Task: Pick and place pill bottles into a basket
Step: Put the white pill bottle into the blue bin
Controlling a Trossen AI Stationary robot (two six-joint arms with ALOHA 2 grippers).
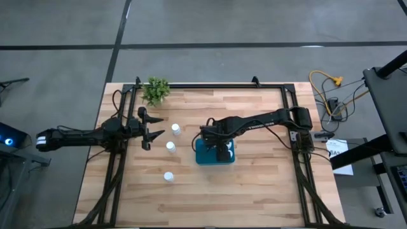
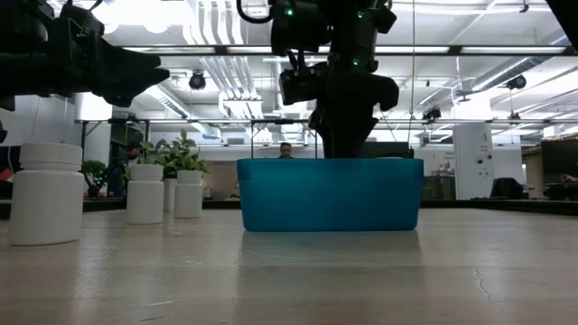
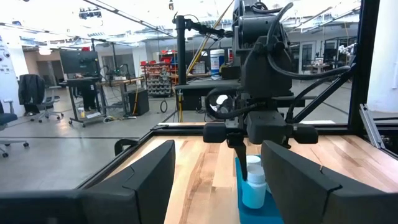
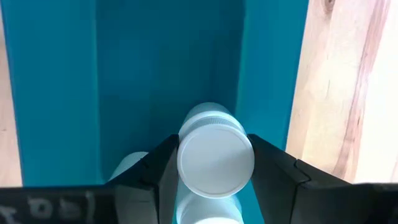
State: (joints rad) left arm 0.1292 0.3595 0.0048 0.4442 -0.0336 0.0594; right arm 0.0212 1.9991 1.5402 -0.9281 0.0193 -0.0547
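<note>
The white pill bottle would stand in the teal basket [image 4: 168, 74] if I opened my right gripper now. The bottle [image 4: 215, 152] reaches down inside the basket's sides, next to the other bottles.
The teal basket [image 1: 205, 156] stands at the table's middle. My right gripper [image 1: 222, 149] reaches down into it, shut on a white pill bottle [image 4: 216, 155]. Parts of two more bottles [image 4: 132, 165] show in the basket beside it. Three bottles stand upright on the table to the basket's left [image 1: 175, 130] [image 1: 170, 147] [image 1: 168, 177]; they also show in the low view [image 2: 45, 194]. My left gripper [image 1: 152, 133] is open and empty, just left of these bottles and above the table. My right gripper pinches the bottle's round cap [image 4: 186, 163] between its two fingers [image 4: 160, 163], one on each side. The fingers come from above, pointing down into the basket. The bottle stands roughly upright inside the basket; the basket wall hides whether its base rests on the floor.
A small green plant [image 1: 156, 90] stands at the table's far left. A black frame rail [image 1: 210, 85] runs along the far edge and down both sides. Bare wood lies near the front edge and right of the basket.
</note>
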